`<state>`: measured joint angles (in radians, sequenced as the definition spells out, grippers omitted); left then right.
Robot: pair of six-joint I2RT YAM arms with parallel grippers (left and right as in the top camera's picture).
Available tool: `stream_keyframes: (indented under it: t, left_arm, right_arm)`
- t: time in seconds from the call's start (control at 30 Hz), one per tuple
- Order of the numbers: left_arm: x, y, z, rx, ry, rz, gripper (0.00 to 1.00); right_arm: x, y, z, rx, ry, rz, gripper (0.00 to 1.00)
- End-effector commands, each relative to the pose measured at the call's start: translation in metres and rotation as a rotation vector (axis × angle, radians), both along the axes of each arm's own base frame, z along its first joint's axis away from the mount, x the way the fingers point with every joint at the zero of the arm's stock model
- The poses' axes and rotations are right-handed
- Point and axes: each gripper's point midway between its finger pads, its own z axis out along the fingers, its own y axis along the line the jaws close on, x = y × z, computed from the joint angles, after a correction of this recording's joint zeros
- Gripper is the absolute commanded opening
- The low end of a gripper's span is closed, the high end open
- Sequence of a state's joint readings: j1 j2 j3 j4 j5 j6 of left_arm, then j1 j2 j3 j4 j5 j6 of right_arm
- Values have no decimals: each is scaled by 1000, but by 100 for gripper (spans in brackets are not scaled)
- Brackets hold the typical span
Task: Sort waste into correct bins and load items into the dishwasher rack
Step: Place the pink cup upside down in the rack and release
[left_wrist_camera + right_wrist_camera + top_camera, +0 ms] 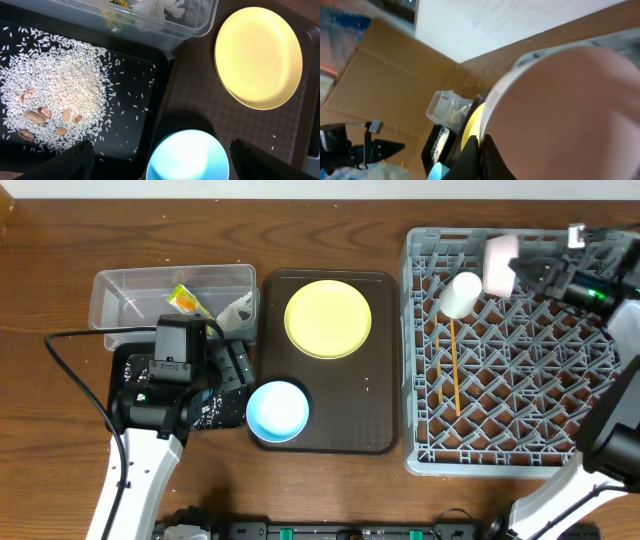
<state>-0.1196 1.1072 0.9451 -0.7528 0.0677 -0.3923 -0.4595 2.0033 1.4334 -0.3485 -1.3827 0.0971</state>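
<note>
I need to keep holding the pink bowl with my right gripper and move it about 6 cm to the right and about 2 cm down before letting go, because the pink bowl's rim [492,102] is upright above the grey rack's wires.
My right gripper [522,270] is shut on the rim of the small pink bowl [498,262] and holds it tilted over the far left part of the grey dishwasher rack [520,452]; the bowl fills the right wrist view [560,110]. A white cup [462,293] and wooden chopsticks [447,365] lie in the rack. My left gripper [170,162] is open above the black tray, clear of the light blue bowl [190,157]. The yellow plate [328,318] and blue bowl [277,410] sit on the brown tray. Rice [55,90] lies in the black tray [135,95].
The clear tub [130,290] at the back left holds the snack wrapper [186,301] and white paper scrap [238,308]. A few brown nut-like bits [37,115] lie among the rice. The dark brown serving tray [350,420] sits between the bins and the rack.
</note>
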Motion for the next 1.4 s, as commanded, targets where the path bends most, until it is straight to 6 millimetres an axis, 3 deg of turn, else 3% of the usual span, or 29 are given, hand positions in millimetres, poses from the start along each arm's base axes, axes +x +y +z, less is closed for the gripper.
stream_keyframes:
  t: [0.0,0.2,0.53,0.67,0.8,1.0,1.1,1.23,1.37]
  left_arm:
    - [3,2,7,7,-19,6,89]
    - [3,2,7,7,-19,6,89]
    - [3,2,7,7,-19,6,90]
    - [3,2,7,7,-19,6,89]
    - [3,2,7,7,-19,6,90]
    - [3,2,7,7,-19,6,89]
    - [3,2,7,7,-19,6,89]
    - [3,2,7,7,-19,6,90]
    - [3,2,7,7,-19,6,90]
  right_arm:
    - [-3,-31,-15,22,36,-60,2]
    - [-15,-70,-12,83,77,-141,8]
    - [-41,-116,-19,181,203,-268,65]
    - [-44,-122,-16,179,197,-284,78]
    - [-41,-115,-15,130,218,-294,81]
    - [-37,-80,-11,-169,248,-306,82]
    - [-36,-44,5,-341,210,-265,81]
    - [-39,20,33,-504,130,-175,80]
    - [-56,101,50,-630,49,-31,80]
